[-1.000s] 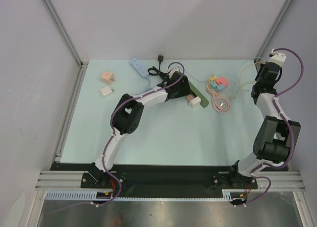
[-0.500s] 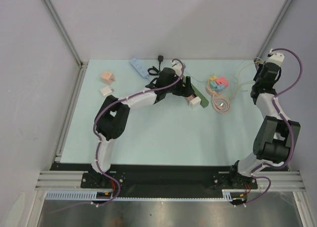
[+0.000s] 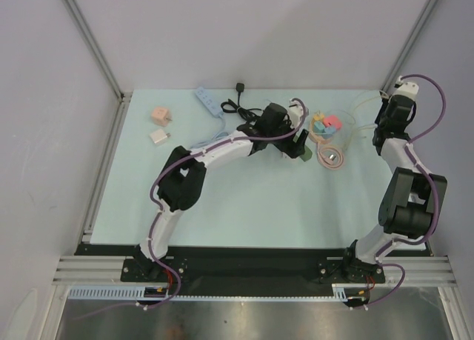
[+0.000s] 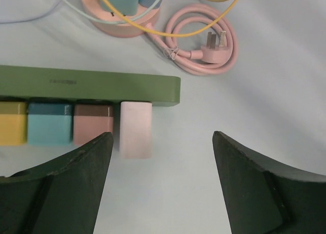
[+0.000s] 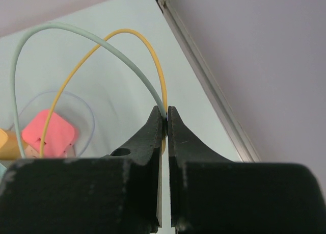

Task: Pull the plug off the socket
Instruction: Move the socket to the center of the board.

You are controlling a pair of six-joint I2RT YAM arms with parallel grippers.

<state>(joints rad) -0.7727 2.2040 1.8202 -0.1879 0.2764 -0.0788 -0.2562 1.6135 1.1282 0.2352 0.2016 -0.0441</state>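
My left gripper is to take the pale pink plug (image 3: 285,155) (image 4: 136,129) across its sides next, at the plug's end away from the green power strip, and move the whole strip by it toward the middle of the table.
A green power strip (image 4: 91,88) lies across the left wrist view with a yellow, a blue, a brown-pink and a pale pink plug (image 4: 136,129) in its near side. My left gripper (image 4: 163,137) is open and empty. It hovers just in front of the strip's right end, with the pale pink plug next to its left finger. In the top view the left gripper (image 3: 299,138) covers most of the strip (image 3: 304,154). My right gripper (image 5: 165,110) is shut on a yellow cable (image 5: 153,55) and a pale teal cable at the far right (image 3: 380,132).
A round pink socket (image 3: 324,125) with coloured plugs and a coiled pink cable (image 3: 331,156) lie right of the strip. A blue power strip (image 3: 208,101), a black plug (image 3: 239,87) and two small adaptors (image 3: 159,125) lie at the back left. A metal frame rail (image 5: 204,71) runs beside the right gripper.
My left arm has swung to the right along the green strip, and its gripper now sits over the strip's right end. The right gripper has barely moved.
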